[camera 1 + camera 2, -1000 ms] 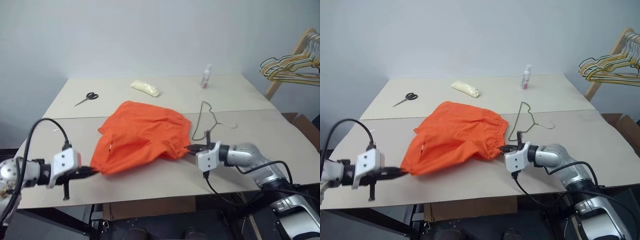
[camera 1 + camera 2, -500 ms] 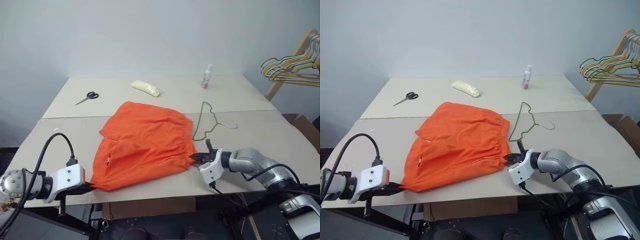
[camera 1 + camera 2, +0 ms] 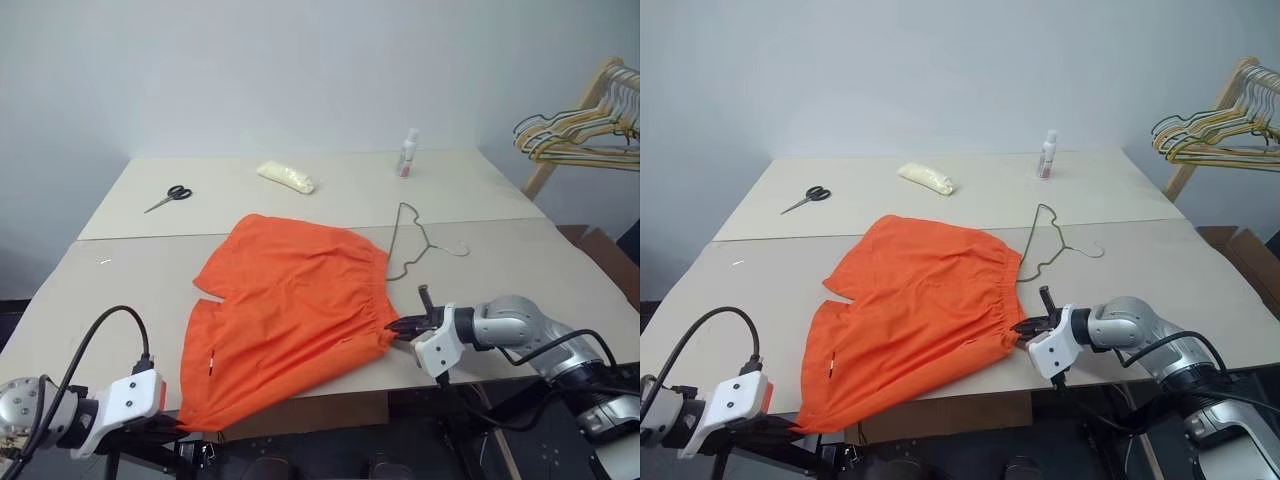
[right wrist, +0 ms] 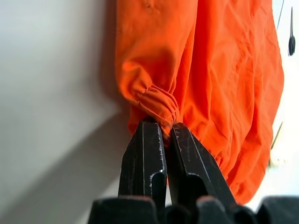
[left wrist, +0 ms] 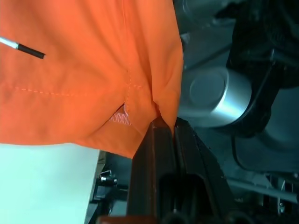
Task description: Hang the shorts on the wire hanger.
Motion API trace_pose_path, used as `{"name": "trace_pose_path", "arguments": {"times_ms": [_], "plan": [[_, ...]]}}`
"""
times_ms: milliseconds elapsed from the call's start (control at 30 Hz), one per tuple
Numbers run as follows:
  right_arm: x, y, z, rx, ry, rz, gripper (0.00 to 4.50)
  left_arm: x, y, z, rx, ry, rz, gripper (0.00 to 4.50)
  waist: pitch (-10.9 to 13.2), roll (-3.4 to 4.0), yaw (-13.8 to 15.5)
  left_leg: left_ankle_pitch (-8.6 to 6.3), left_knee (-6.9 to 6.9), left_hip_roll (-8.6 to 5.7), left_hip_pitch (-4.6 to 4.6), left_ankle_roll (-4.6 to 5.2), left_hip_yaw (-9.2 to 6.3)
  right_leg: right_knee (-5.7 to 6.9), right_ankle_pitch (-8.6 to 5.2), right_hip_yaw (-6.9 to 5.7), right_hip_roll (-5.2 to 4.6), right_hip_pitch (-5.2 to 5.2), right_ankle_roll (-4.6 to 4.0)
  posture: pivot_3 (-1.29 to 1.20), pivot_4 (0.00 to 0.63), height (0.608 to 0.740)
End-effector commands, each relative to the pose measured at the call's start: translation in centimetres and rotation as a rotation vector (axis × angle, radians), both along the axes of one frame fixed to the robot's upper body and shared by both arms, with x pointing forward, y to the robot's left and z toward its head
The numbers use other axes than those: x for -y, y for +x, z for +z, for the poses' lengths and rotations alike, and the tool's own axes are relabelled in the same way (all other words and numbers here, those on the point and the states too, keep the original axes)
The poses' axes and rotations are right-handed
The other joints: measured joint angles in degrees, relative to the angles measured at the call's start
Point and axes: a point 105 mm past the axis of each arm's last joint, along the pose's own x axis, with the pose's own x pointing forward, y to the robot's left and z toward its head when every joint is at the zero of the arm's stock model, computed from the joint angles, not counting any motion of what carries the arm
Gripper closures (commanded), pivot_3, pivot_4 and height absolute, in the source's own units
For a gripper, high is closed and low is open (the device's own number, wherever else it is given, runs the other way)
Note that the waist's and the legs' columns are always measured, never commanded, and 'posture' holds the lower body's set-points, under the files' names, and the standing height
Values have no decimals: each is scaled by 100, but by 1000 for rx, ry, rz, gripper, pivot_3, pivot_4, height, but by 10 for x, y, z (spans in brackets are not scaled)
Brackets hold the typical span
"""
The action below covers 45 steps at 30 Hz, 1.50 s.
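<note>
I should let go of the shorts with my left gripper: the near leg is spread smooth across the table's front edge, so the shorts would stay draped there if I opened now.
The orange shorts (image 3: 290, 300) lie spread across the near half of the table (image 3: 80, 290), and their lower left corner hangs over the front edge. My left gripper (image 5: 163, 122) is shut on that hem corner, just off the table's front edge (image 3: 178, 425). At the shorts' right side, my right gripper (image 3: 395, 328) is shut on the gathered waistband (image 4: 159, 103). The thin dark wire hanger (image 3: 410, 240) lies flat on the table just beyond the waistband, with its hook pointing right and no gripper on it.
Black-handled scissors (image 3: 170, 197) lie at the far left, a pale packet (image 3: 287, 176) at the far middle, and a small bottle (image 3: 407, 152) stands at the far right. A bunch of hangers on a wooden rack (image 3: 580, 125) stands beyond the table's right corner.
Both grippers have pulled the shorts toward the near edge. The left gripper has drawn back and sunk past the table's front edge with its corner. The shorts now lie flatter and more stretched.
</note>
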Motion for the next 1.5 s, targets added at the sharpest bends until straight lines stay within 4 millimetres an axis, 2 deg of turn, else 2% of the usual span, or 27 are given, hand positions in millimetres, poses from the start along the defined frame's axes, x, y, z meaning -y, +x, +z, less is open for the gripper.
{"name": "trace_pose_path", "arguments": {"times_ms": [33,133,233,367,400,500,567,600,667,700,800,900,1067,1300,1400,1500], "plan": [[11,1,8,-4,-27,-7,3641,-1,-2,-1,-3,4,-10,4283,0,0,0,0,0,0,0,0,0,0,0,0,0,0,0,202,0,740],[13,-5,8,-27,-52,21,2633,-3,-2,-5,24,25,-24,3541,1,0,1,-1,0,-1,-2,1,1,-2,0,0,-2,-1,1,206,0,740],[16,-7,10,-35,-59,23,1555,-5,-2,-5,26,33,-30,2560,2,-4,6,-1,0,4,0,1,1,0,-1,-1,1,0,-1,205,0,740],[23,-9,22,-109,-10,-22,107,-6,0,6,41,-3,-38,1225,4,-5,9,-1,0,6,2,2,2,0,-5,-1,0,1,-7,205,0,740],[25,-10,29,-139,9,-42,0,-6,1,11,50,-15,-39,898,4,-4,12,-2,0,6,0,3,3,0,-5,0,-1,0,-7,202,0,740],[27,16,61,-234,219,-266,0,-8,13,29,137,-69,19,51,5,-7,24,-2,0,11,-1,4,3,-1,-6,-1,-2,-1,-9,203,0,740],[28,30,69,-311,288,-389,0,-4,19,38,163,-135,49,51,4,-5,29,-3,0,18,3,4,4,0,-8,0,-1,1,-14,204,0,740],[30,40,73,-295,324,-447,0,-1,23,44,180,-179,63,51,4,-5,33,-3,0,19,4,5,4,1,-8,-1,1,1,-14,204,0,740],[39,78,82,-274,482,-709,0,11,35,59,249,-280,79,51,4,-7,38,-4,0,23,4,4,3,3,2,-7,7,0,3,205,0,740],[42,90,84,-270,530,-798,0,14,39,63,271,-300,79,51,4,-8,47,-4,0,25,3,3,3,7,3,-8,9,-4,4,207,0,740],[53,119,76,-213,607,-1042,0,27,52,68,321,-337,72,51,2,-2,105,-2,0,22,-9,-3,-4,8,5,-12,9,-18,1,194,0,740],[57,139,65,-179,667,-1206,0,40,64,73,377,-378,59,51,-1,4,142,5,-2,9,-26,-15,-9,6,5,-18,1,-28,1,186,0,740],[64,155,44,-197,703,-1363,0,54,69,75,392,-416,20,51,0,6,67,19,-2,-5,-28,-42,-7,6,6,-10,-5,-30,1,176,0,740],[64,152,21,-199,610,-1345,0,63,73,73,389,-426,-15,51,0,8,-81,12,-3,-8,-24,-28,-10,8,6,-7,-4,-29,1,180,0,740],[61,157,35,-210,727,-1344,0,64,74,72,386,-428,-17,51,0,9,-134,12,-3,-7,-16,-28,-10,15,6,-6,-2,-27,1,176,0,740],[53,159,41,-226,733,-1307,0,65,75,70,383,-425,-22,51,-1,10,-188,12,-4,0,-13,-28,-10,18,6,-3,4,-25,1,176,0,740]]}}
